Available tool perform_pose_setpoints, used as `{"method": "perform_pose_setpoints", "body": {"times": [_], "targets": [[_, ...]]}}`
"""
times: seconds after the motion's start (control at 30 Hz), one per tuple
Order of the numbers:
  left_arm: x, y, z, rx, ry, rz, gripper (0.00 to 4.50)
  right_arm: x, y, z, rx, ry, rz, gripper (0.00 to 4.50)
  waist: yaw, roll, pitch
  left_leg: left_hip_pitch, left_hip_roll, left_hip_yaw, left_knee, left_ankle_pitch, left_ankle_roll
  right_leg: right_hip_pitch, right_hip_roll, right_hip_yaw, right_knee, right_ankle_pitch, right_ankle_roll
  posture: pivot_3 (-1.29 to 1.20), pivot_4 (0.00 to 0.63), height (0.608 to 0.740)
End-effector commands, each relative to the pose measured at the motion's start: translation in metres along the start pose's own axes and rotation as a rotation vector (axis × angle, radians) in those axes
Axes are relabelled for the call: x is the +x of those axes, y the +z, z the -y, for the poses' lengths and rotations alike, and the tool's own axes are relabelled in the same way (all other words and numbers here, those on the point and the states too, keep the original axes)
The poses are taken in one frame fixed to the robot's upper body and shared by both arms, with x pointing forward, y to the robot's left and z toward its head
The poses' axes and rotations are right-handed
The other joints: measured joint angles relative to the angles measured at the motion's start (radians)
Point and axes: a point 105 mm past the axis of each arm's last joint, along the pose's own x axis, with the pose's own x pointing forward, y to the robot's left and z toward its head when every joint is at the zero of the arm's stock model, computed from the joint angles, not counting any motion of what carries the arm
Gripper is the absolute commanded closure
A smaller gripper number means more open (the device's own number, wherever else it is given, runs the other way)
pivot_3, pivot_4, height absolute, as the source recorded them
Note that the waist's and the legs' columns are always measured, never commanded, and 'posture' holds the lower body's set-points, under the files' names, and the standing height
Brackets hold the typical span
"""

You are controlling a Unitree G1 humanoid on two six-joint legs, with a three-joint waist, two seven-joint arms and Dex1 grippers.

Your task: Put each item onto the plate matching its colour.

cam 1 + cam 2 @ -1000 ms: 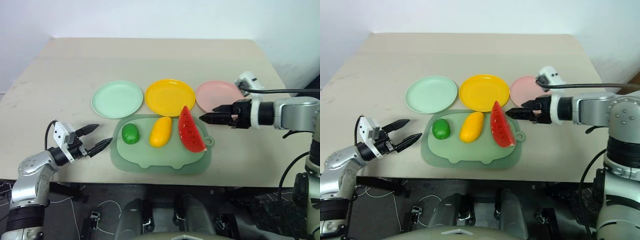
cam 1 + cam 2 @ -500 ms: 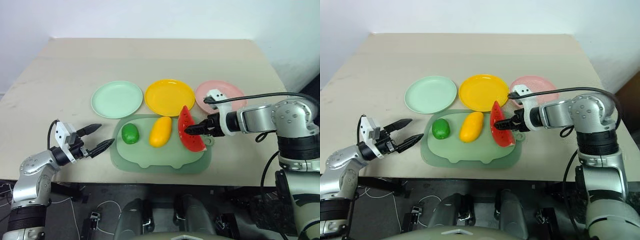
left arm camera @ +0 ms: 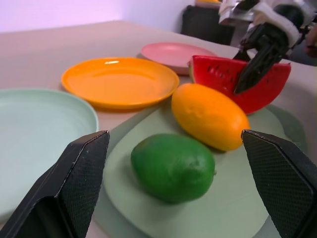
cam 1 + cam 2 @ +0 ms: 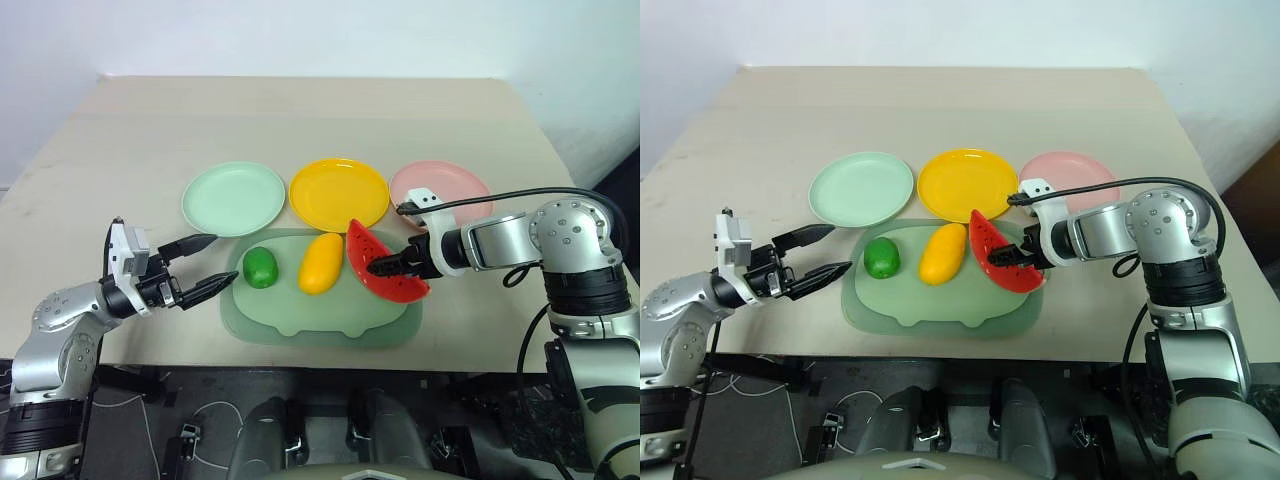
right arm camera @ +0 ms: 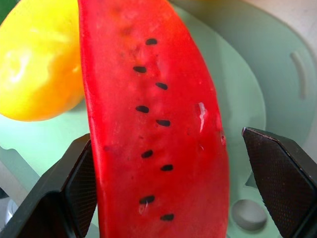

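The robot's right gripper has its fingertips on either side of the watermelon wedge, so it would catch the wedge if it closed now.
A round green fruit [image 4: 260,267], a yellow mango [image 4: 321,262] and a red watermelon wedge [image 4: 388,275] lie on a pale green mat [image 4: 320,322]. Behind the mat stand a mint green plate [image 4: 234,198], a yellow plate [image 4: 339,193] and a pink plate [image 4: 440,185], all bare. My right gripper [image 4: 378,266] is down at the watermelon, open, with a finger [image 5: 59,198] on either side of the wedge's red face. At the mat's left edge my left gripper [image 4: 217,262] is open and level, pointing at the green fruit [image 3: 173,167].
The things sit on a beige table [image 4: 300,120] with bare room behind the plates and at both sides. The table's front edge runs just below the mat. A black cable [image 4: 500,195] arcs over my right arm.
My right gripper came down from beside the pink plate onto the watermelon, which has turned a little on the mat. My left gripper rose a little and moved toward the mat.
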Motion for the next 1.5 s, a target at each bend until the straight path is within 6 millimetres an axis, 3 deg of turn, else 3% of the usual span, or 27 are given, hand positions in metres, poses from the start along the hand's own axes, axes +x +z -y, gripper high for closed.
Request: {"method": "perform_pose_setpoints", "body": {"times": [0.03, 0.13, 0.27, 0.3, 0.33, 0.43, 0.63, 0.87, 0.93, 1.17, 1.33, 1.5], "targets": [[0.005, 0.013, 0.005, 0.048, -0.046, 0.006, 0.01, -0.005, 0.006, -0.002, -0.018, -0.006, 0.013, 0.00, 0.000, 0.000, 0.000, 0.000, 0.000, 0.000, 0.000, 0.000, 0.000, 0.000, 0.000, 0.000, 0.000, 0.000, 0.000, 0.00, 0.150, 0.696], [0.006, 0.013, 0.005, 0.053, -0.045, 0.001, 0.01, -0.005, 0.005, -0.001, -0.029, -0.021, 0.006, 0.00, 0.001, 0.000, 0.000, 0.000, 0.000, 0.000, 0.000, 0.000, 0.000, 0.000, 0.000, 0.000, 0.000, 0.000, 0.000, 0.00, 0.150, 0.696], [0.008, 0.014, 0.004, 0.057, -0.047, -0.002, 0.00, -0.004, 0.005, 0.002, -0.043, -0.048, -0.003, 0.87, 0.000, 0.000, 0.000, 0.000, 0.000, 0.000, 0.000, 0.000, 0.000, 0.000, 0.000, 0.000, 0.000, 0.000, 0.000, 0.00, 0.150, 0.696], [0.009, 0.014, 0.003, 0.061, -0.045, -0.004, 0.00, -0.004, 0.004, 0.003, -0.041, -0.050, -0.007, 0.87, 0.000, 0.000, 0.000, 0.000, 0.000, 0.000, 0.000, 0.000, 0.000, 0.000, 0.000, 0.000, 0.000, 0.000, 0.000, 0.00, 0.150, 0.696], [0.010, 0.015, 0.003, 0.062, -0.044, -0.003, 0.00, -0.005, 0.004, 0.003, -0.039, -0.049, -0.009, 1.26, 0.001, 0.000, 0.000, 0.000, 0.000, 0.000, 0.000, 0.000, 0.000, 0.000, 0.000, 0.000, 0.000, 0.000, 0.000, 0.00, 0.150, 0.696], [0.011, 0.018, 0.004, 0.052, -0.046, 0.006, 0.00, -0.007, 0.004, 0.003, -0.039, -0.037, -0.007, 1.62, 0.002, 0.000, 0.000, 0.000, 0.000, 0.000, 0.000, 0.000, 0.000, 0.000, 0.000, 0.000, 0.000, 0.000, 0.000, 0.00, 0.150, 0.696], [0.016, 0.023, 0.006, 0.046, -0.054, 0.000, 0.00, -0.040, 0.025, 0.005, -0.028, 0.008, 0.117, 1.65, 0.002, 0.000, 0.000, 0.000, 0.000, 0.000, 0.000, 0.000, 0.000, 0.000, 0.000, 0.000, 0.000, 0.000, 0.000, 0.00, 0.150, 0.696], [0.024, 0.025, 0.011, 0.051, -0.065, -0.009, 0.00, -0.070, 0.054, 0.033, -0.057, -0.158, 0.271, 1.65, 0.002, 0.000, 0.000, 0.000, 0.000, 0.000, 0.000, 0.000, 0.000, 0.000, 0.000, 0.000, 0.000, 0.000, 0.000, 0.00, 0.150, 0.696], [0.027, 0.027, 0.011, 0.044, -0.064, 0.001, 0.00, -0.066, 0.061, 0.041, -0.041, -0.166, 0.284, 1.65, 0.002, 0.000, 0.000, 0.000, 0.000, 0.000, 0.000, 0.000, 0.000, 0.000, 0.000, 0.000, 0.000, -0.001, 0.002, 0.00, 0.150, 0.696], [0.034, 0.033, 0.013, 0.035, -0.074, 0.023, 0.00, -0.042, 0.086, 0.098, -0.020, -0.306, 0.324, 1.65, -0.002, 0.000, 0.000, 0.000, 0.000, 0.002, 0.000, 0.000, 0.000, 0.000, 0.001, 0.001, 0.000, -0.001, 0.002, 0.00, 0.150, 0.696], [0.030, 0.031, 0.017, 0.027, -0.070, 0.015, 0.00, -0.025, 0.080, 0.129, 0.013, -0.371, 0.265, 1.65, -0.005, 0.000, 0.000, 0.001, 0.000, 0.002, 0.000, 0.001, -0.001, -0.001, 0.002, 0.001, 0.002, 0.000, 0.001, 0.00, 0.150, 0.696], [0.023, 0.027, 0.019, 0.030, -0.064, -0.017, 0.00, -0.019, 0.075, 0.139, 0.027, -0.384, 0.243, 1.65, -0.010, 0.000, 0.000, 0.001, 0.000, 0.002, 0.000, 0.001, -0.001, -0.001, 0.002, 0.001, 0.003, 0.000, 0.001, 0.00, 0.150, 0.696]]}}
